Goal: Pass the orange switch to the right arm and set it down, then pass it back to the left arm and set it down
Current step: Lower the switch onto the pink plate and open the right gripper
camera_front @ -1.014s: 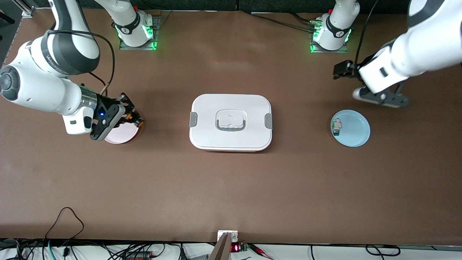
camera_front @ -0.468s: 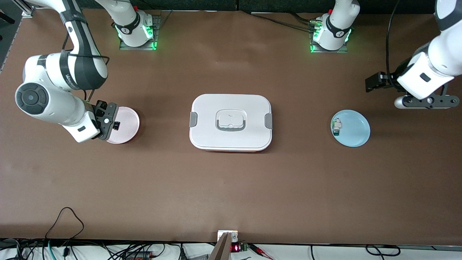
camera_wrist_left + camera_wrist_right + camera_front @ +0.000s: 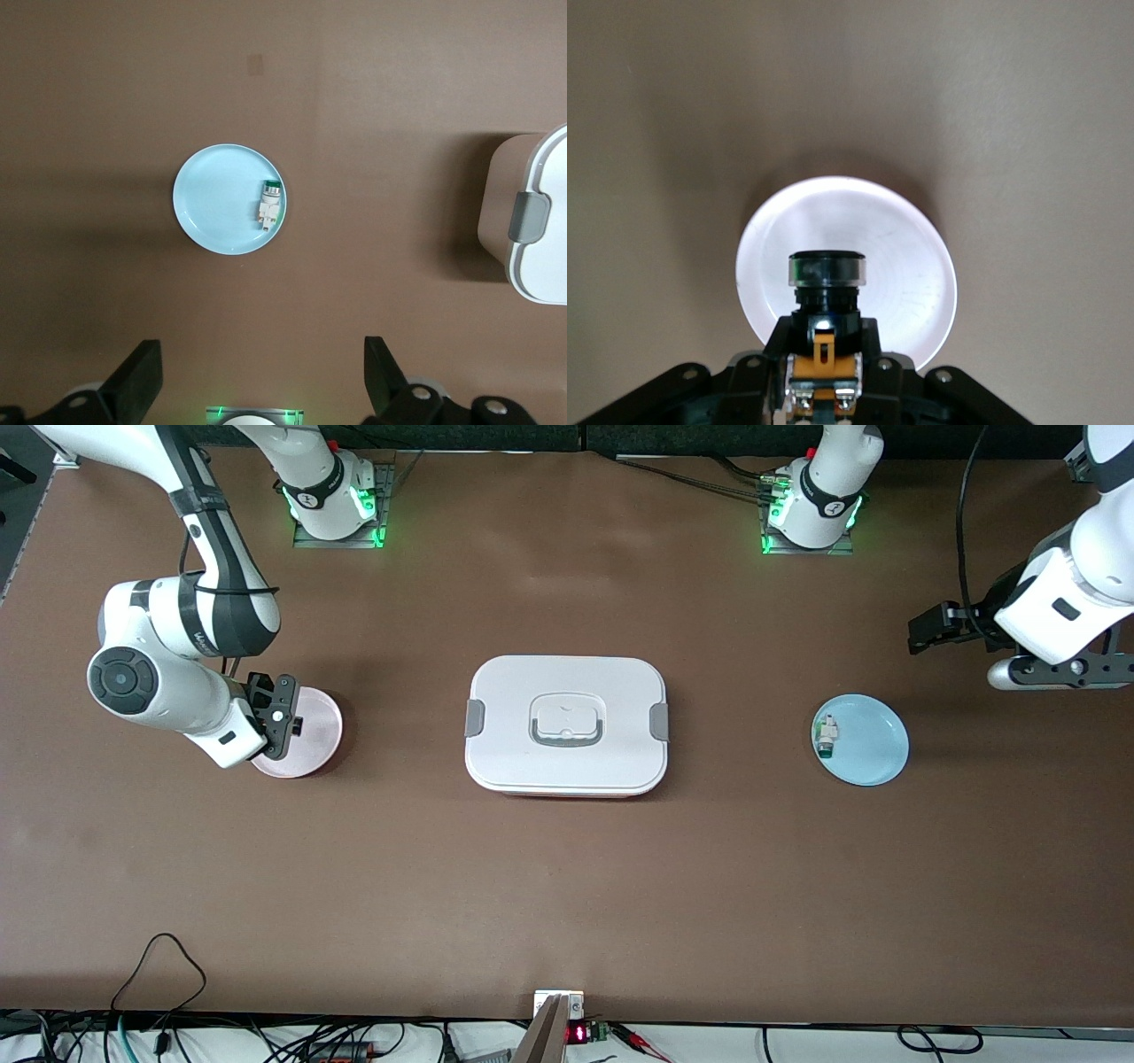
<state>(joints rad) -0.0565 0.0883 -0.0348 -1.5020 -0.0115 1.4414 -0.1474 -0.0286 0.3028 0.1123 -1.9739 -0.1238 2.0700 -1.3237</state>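
Note:
My right gripper needs to keep holding the orange switch (image 3: pixel 827 279) until the switch is down on the pink plate (image 3: pixel 899 248), because the switch still hangs above the plate in the right wrist view.
The orange switch (image 3: pixel 825 305), black with an orange end, is pinched in my right gripper (image 3: pixel 824 376), which is shut on it. In the front view this gripper (image 3: pixel 287 721) hangs over the pink plate (image 3: pixel 312 737), near the rim at the right arm's end of the table. The white box (image 3: pixel 567 724) with grey clips sits mid-table, apart from both arms. My left gripper (image 3: pixel 1059 673) is open with nothing in it, over bare table beside the blue plate (image 3: pixel 873 746). Its fingers (image 3: pixel 137 385) stand wide apart in the left wrist view.
A small white-and-green component (image 3: pixel 826 737) lies on the blue plate (image 3: pixel 217 199), on the side toward the box (image 3: pixel 536 230). Both arm bases (image 3: pixel 335 496) stand along the table's edge farthest from the front camera. Cables run along the nearest edge.
The right arm has drawn in and its gripper has turned to point down over the pink plate, still holding the switch. The left arm has pulled away toward its end of the table.

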